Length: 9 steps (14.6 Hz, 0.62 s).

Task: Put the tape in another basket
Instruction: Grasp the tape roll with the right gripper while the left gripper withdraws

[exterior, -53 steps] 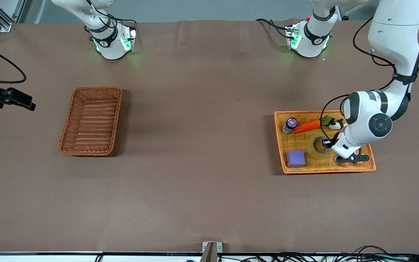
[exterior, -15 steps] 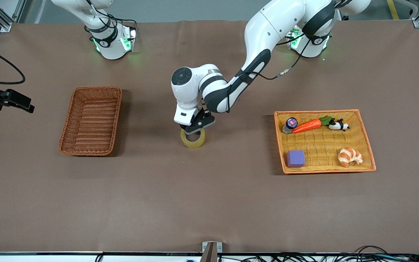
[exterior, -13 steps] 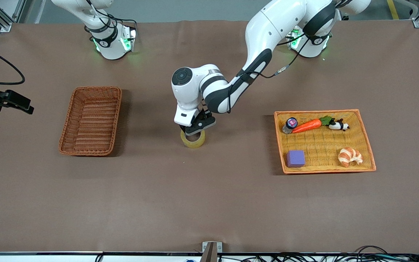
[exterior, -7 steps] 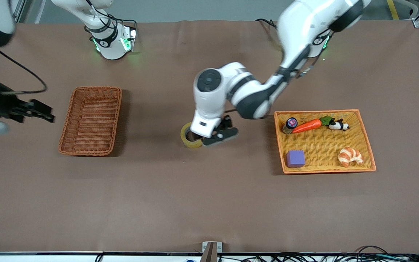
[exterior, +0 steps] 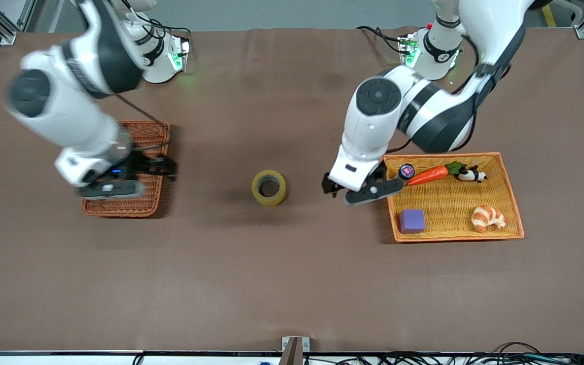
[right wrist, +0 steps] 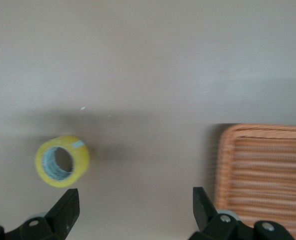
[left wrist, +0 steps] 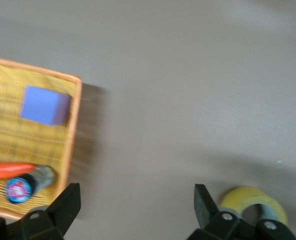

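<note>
The right gripper grabs the yellowish tape by its ring side (exterior: 257, 185) (right wrist: 80, 170) next, to move it into the dark reddish-brown basket.
The yellowish tape (exterior: 268, 187) lies flat on the bare table, midway between the two containers. It also shows in the left wrist view (left wrist: 252, 202) and in the right wrist view (right wrist: 62, 161). The dark reddish-brown basket (exterior: 142, 133) stands toward the right arm's end and holds nothing I can see; it also shows in the right wrist view (right wrist: 263, 170). My right gripper (exterior: 142, 175) hangs open and empty over the basket's rim on the tape's side. My left gripper (exterior: 354, 190) is open and empty over the table between the tape and the orange tray.
The orange-yellow flat tray (exterior: 449, 203) toward the left arm's end holds a carrot (exterior: 428, 175), a small bottle (exterior: 404, 172), a panda toy (exterior: 470, 175), a purple block (exterior: 412, 221) and a croissant (exterior: 487, 218).
My left gripper carried the tape from the tray to the table's middle, let go and drew back toward the tray. My right arm swung in from the table's end to over the basket.
</note>
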{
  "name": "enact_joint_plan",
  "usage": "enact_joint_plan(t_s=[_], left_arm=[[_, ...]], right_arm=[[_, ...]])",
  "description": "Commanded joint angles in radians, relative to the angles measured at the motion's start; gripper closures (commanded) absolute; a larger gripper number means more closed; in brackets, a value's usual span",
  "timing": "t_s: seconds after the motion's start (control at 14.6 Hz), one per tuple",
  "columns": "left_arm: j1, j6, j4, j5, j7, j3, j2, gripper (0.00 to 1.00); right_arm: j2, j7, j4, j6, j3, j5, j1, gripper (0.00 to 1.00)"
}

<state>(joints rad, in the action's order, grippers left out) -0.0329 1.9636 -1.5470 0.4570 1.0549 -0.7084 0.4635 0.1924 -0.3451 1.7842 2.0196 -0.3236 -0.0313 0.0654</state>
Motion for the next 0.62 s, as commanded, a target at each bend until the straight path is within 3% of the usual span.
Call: enact_joint_plan(t_s=[0.0,0.27,0.41,0.55], left_arm=[[0.014,0.009,-0.097,-0.069,-0.12,0.068,-0.136,0.0],[0.007,0.009,-0.197,-0.329,-0.451,0.251,-0.336,0.0],[-0.002,0.008,-0.263,-0.458,-0.634,0.367,-0.443,0.0],[-0.01,-0.037,-0.306,-0.509,-0.827,0.467,-0.525,0.0]], right_arm=[[0.109,-0.134,0.041,0.147,-0.008,0.043,0.083,0.0],[0.278,-0.274,0.04,0.287,-0.008,0.195,0.201,0.0],[0.34,-0.31,0.038,0.35,-0.008,0.218,0.234,0.0],[0.376,-0.34,0.03,0.357,-0.008,0.249,0.27,0.0]])
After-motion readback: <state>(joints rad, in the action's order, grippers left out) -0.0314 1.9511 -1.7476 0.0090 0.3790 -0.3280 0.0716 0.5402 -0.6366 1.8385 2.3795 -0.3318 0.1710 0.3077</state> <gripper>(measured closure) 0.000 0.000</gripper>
